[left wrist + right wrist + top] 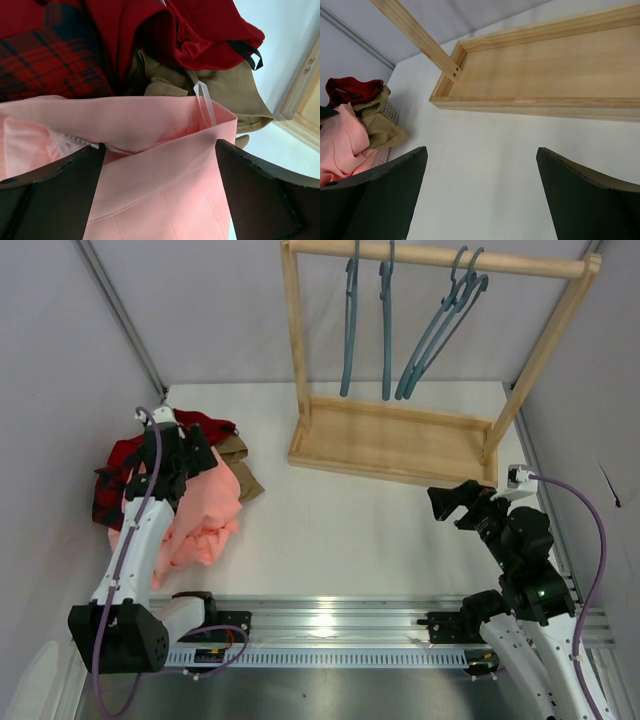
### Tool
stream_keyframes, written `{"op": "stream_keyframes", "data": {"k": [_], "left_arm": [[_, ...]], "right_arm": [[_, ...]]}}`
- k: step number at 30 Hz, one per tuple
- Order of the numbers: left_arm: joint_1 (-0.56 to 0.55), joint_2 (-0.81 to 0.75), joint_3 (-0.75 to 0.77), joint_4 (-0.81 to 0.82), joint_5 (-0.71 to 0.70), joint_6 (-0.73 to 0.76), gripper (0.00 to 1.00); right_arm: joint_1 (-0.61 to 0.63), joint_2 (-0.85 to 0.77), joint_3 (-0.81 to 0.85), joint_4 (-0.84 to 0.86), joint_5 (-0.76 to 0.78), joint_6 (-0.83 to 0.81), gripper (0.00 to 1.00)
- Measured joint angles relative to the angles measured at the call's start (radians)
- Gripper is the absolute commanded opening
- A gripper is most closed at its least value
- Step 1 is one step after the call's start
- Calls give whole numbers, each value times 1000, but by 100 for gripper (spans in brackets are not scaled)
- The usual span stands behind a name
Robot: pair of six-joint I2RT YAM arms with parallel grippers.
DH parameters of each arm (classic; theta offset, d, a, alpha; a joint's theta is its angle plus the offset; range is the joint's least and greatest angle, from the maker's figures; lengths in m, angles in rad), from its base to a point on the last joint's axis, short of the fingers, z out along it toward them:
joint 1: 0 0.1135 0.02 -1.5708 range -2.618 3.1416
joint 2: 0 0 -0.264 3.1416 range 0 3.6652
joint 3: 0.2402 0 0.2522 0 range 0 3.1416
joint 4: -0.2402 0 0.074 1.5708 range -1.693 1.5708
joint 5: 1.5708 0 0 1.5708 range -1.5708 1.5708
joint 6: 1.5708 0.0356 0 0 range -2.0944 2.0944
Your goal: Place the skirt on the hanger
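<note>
My left gripper's fingers are at the opening and outer edge of the skirt's raised waistband, so it is time to close on the waistband now.
The salmon-pink skirt [205, 510] lies crumpled at the left of the table, on a heap with a dark red garment and a tan one. My left gripper [178, 462] hangs open right over the skirt's top edge; in the left wrist view the skirt's stitched waistband [160, 170] fills the gap between the two dark fingers [55, 190], with a white loop [206, 105] at its fold. Several teal hangers [350, 330] hang from the wooden rack's top rail. My right gripper [452, 502] is open and empty above bare table near the rack's base. The skirt also shows in the right wrist view [340, 142].
The wooden rack [390, 440] with a tray base stands at the back centre-right. A dark red garment [200, 35], a red plaid cloth [45, 55] and a tan garment [235, 90] lie behind the skirt. Grey walls close both sides.
</note>
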Motion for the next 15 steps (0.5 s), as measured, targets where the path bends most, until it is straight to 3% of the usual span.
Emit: {"op": "stream_keyframes", "data": {"k": [1, 4, 5, 7, 8, 10, 11, 15], "left_arm": [[0, 1, -10, 7, 10, 6, 95], [1, 9, -31, 22, 14, 19, 72], [2, 10, -36, 25, 14, 22, 61], [2, 9, -48, 35, 15, 31, 50], [2, 7, -53, 41, 17, 37, 33], [2, -6, -65, 51, 24, 36, 16], [2, -18, -71, 53, 28, 40, 0], [2, -94, -75, 39, 40, 39, 0]], "right_arm": [[0, 9, 0, 0, 0, 0, 100], [0, 32, 3, -2, 2, 0, 99], [0, 39, 6, -5, 5, 0, 99], [0, 47, 18, -16, 10, 0, 99], [0, 48, 26, -21, 14, 0, 99], [0, 45, 40, -26, 26, -1, 99], [0, 44, 47, -27, 33, -1, 99], [0, 35, 58, -32, 40, -1, 99]]}}
